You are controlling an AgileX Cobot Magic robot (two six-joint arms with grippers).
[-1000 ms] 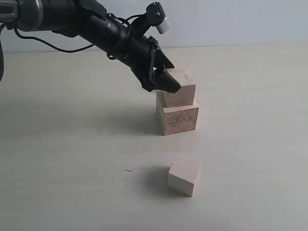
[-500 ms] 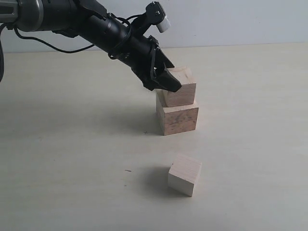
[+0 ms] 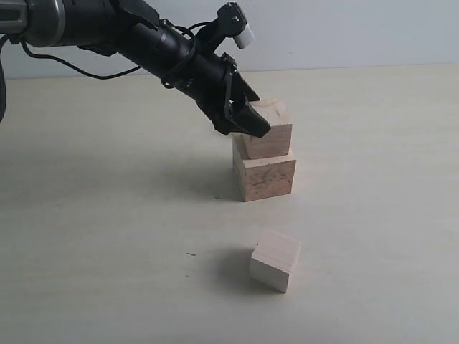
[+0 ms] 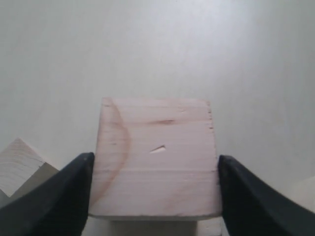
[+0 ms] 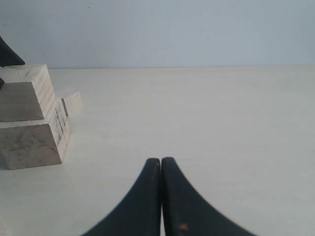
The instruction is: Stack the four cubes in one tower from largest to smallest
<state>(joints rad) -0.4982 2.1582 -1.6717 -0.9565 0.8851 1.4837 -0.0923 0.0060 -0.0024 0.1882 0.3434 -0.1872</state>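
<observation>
The upper cube has its base on the largest cube's top [image 3: 285, 157] and would stand, so my left gripper should open its fingers.
The tower [image 3: 264, 154] stands mid-table, two cubes high. Its base is the largest cube [image 3: 267, 178], darker and mottled [image 5: 27, 142]. A paler cube [image 3: 274, 131] rests on top of it, slightly askew. My left gripper [image 3: 254, 118] reaches in from the upper left and is shut on this upper cube [image 4: 157, 157], a black finger [image 4: 59, 196] pressed to each side. A third pale cube [image 3: 276, 259] lies loose on the table in front of the tower. A small pale cube [image 5: 73, 102] shows just beyond the tower in the right wrist view. My right gripper [image 5: 161, 161] is shut and empty.
The left arm [image 3: 143, 39] slants down across the back left of the pale table [image 3: 107, 215]. Another pale cube corner [image 4: 19, 167] shows on the table beside the tower in the left wrist view. A plain wall [image 3: 344, 29] closes the far edge.
</observation>
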